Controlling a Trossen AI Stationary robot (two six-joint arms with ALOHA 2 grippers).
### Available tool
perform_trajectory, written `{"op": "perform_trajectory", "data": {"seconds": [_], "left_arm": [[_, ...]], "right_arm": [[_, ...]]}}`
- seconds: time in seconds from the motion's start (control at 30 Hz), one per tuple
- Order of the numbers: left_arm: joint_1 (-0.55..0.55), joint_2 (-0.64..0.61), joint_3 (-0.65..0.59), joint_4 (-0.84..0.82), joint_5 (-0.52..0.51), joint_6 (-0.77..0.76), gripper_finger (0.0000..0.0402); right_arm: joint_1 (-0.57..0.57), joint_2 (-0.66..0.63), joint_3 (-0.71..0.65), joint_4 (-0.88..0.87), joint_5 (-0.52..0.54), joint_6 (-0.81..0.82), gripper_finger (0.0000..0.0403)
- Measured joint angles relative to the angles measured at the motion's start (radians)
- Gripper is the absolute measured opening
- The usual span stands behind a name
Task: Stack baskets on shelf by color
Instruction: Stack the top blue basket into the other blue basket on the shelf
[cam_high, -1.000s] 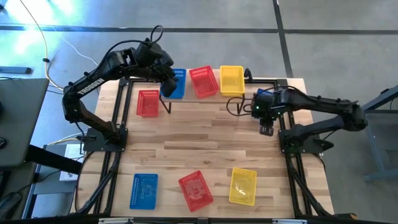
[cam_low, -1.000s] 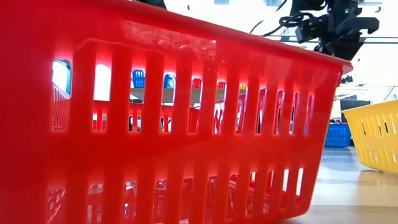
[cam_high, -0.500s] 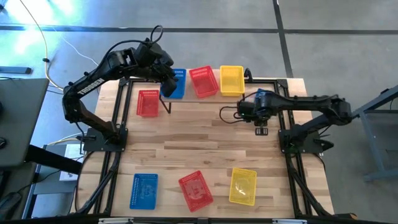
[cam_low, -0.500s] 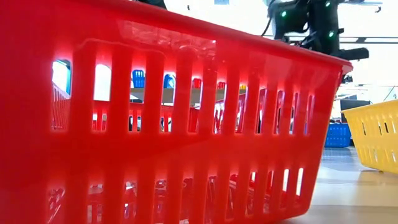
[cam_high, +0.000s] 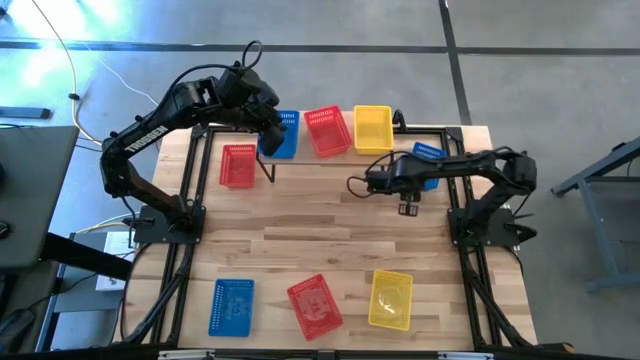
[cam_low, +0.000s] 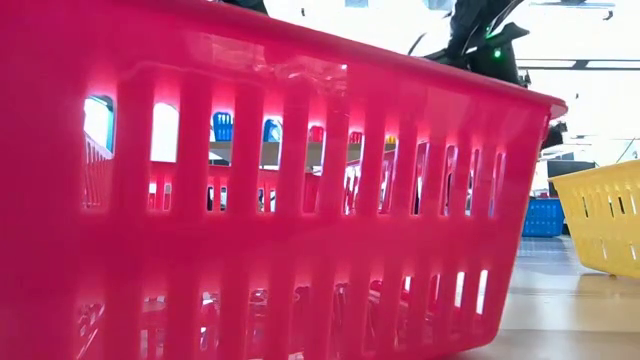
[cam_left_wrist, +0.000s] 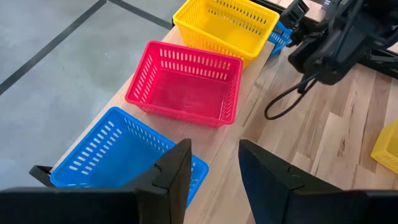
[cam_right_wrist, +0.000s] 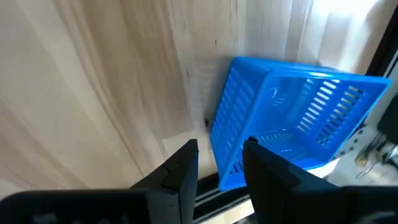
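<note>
Next, my right gripper grabs the other blue basket by its slotted side's rim (cam_right_wrist: 249, 124), to stack it with the shelf's blue basket.
The shelf (cam_left_wrist: 227, 134) at the far edge carries a blue (cam_high: 285, 133), a red (cam_high: 327, 130) and a yellow basket (cam_high: 372, 127), each resting on its bottom. My left gripper (cam_left_wrist: 214, 155) hovers open above the shelf's blue basket (cam_left_wrist: 118, 155), holding nothing. Another blue basket (cam_high: 428, 155) lies on the table at the far right, partly under my right arm. My right gripper (cam_high: 410, 195) hangs open just above that basket's near side, pointing steeply down. Its fingers (cam_right_wrist: 186, 158) stand over the basket's near wall (cam_right_wrist: 233, 137) and the wood beside it.
A red basket (cam_high: 238, 165) sits on the table at the far left, beside the shelf. Along the near edge lie a blue (cam_high: 231, 305), a red (cam_high: 315, 305) and a yellow basket (cam_high: 390, 300). The red one fills the low view (cam_low: 250, 200). Bare wood spans the table's middle.
My right gripper has come down and moved toward the table's left edge, tipping a little away from straight down, to just above the blue basket at the far right. Its elbow has drawn in toward the table. No basket has moved.
</note>
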Motion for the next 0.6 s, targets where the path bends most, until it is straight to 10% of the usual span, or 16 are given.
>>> {"op": "perform_trajectory", "data": {"seconds": [0.6], "left_arm": [[-0.008,0.0,0.0,0.0,0.0,0.0,0.0123]], "right_arm": [[-0.019,0.041,-0.066,0.006,0.078,0.234,0.0093]]}}
